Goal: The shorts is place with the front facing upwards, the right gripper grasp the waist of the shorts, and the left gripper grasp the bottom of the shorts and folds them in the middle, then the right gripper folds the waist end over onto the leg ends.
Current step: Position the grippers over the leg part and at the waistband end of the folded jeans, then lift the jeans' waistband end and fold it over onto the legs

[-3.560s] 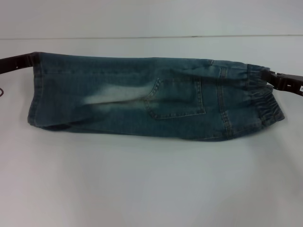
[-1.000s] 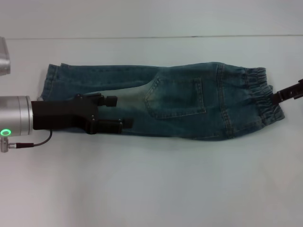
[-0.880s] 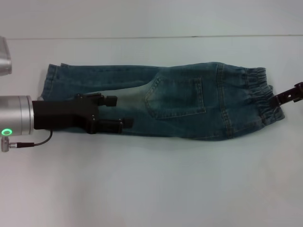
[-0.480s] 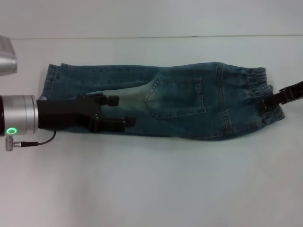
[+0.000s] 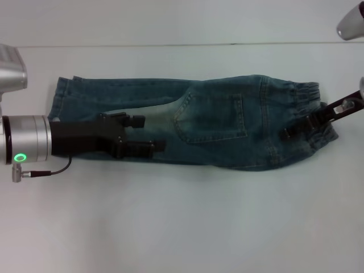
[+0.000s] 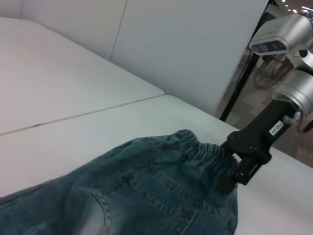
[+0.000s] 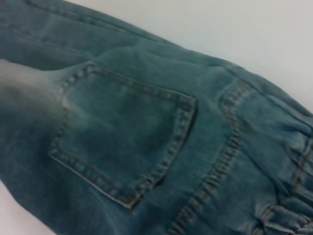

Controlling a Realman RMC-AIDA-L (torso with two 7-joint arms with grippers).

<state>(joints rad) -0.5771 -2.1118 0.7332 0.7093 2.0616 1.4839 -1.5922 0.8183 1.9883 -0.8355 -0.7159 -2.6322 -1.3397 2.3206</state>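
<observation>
My right gripper's fingers reach over the ruffled waistband (image 5: 323, 132) onto the denim (image 5: 273, 131) in the head view. It should close on the jeans now.
The jeans (image 5: 216, 122) lie flat across the table, folded lengthwise, with a stitched patch pocket (image 5: 213, 116) facing up. The waist of the jeans (image 5: 310, 99) is the ruffled band at the right end; the leg ends (image 5: 60, 94) lie at the left. My left gripper (image 5: 151, 133) hovers open over the leg part, nothing between its fingers. My right gripper (image 5: 293, 132) reaches in from the right and lies over the waistband. The left wrist view shows the jeans (image 6: 146, 196) with the right gripper (image 6: 242, 171) at the waist (image 6: 195, 147). The right wrist view shows denim and some of the table.
The white table (image 5: 182, 216) stretches bare in front of the jeans, and a seam (image 5: 170, 44) runs across it behind them. Part of a silver arm (image 5: 351, 23) shows at the top right corner.
Since 3.6 s ago both grippers let go of the jeans' ends. The left gripper came in over the legs and crept right. The right gripper slid inward over the waistband.
</observation>
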